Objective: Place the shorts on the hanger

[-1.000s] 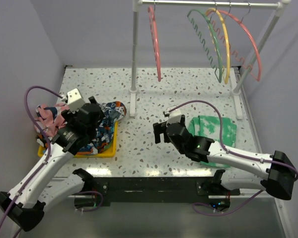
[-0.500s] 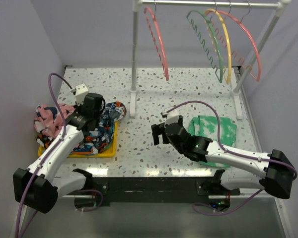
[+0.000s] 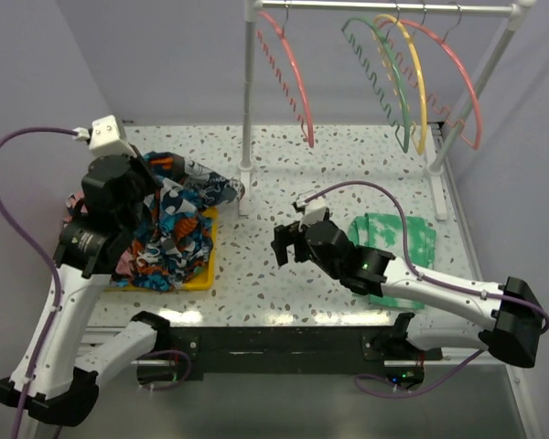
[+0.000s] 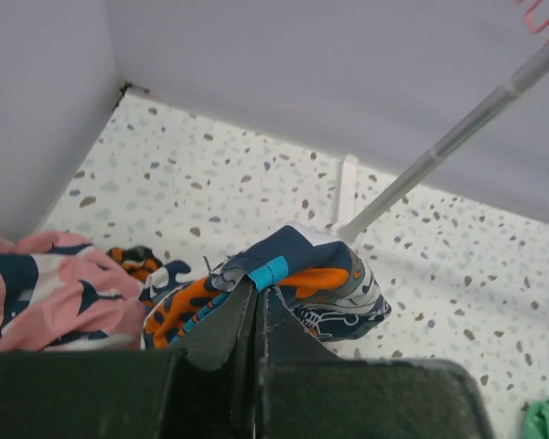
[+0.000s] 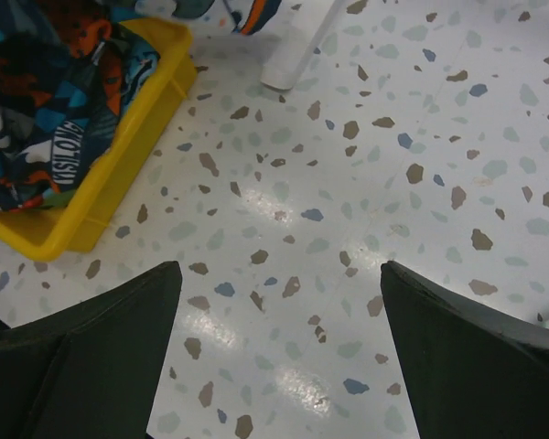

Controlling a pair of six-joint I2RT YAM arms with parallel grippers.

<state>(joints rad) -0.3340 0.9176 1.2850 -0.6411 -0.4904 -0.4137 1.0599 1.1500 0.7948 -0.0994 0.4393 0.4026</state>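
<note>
My right gripper grabs the free edge of the shorts opposite my left gripper next, to spread them for the hanger.
The shorts, in an orange, teal and navy print, are partly lifted from the yellow tray. Their lower part still drapes into it. My left gripper is shut on a folded edge of the shorts and holds it up above the table. From above, the left gripper sits at the top of the raised cloth. The coral-pink hanger hangs on the rail, just right of the rack's left post. My right gripper stands open and empty over bare tabletop at mid-table.
A pink-and-navy garment lies left of the shorts. A green tie-dye cloth lies under the right arm. The rack's left post stands close behind the shorts. Green, yellow and another coral hanger hang at the right.
My left gripper went from open to shut on the shorts and rose, pulling them up from the tray. The coral hanger swung on the rail. The right gripper edged left.
</note>
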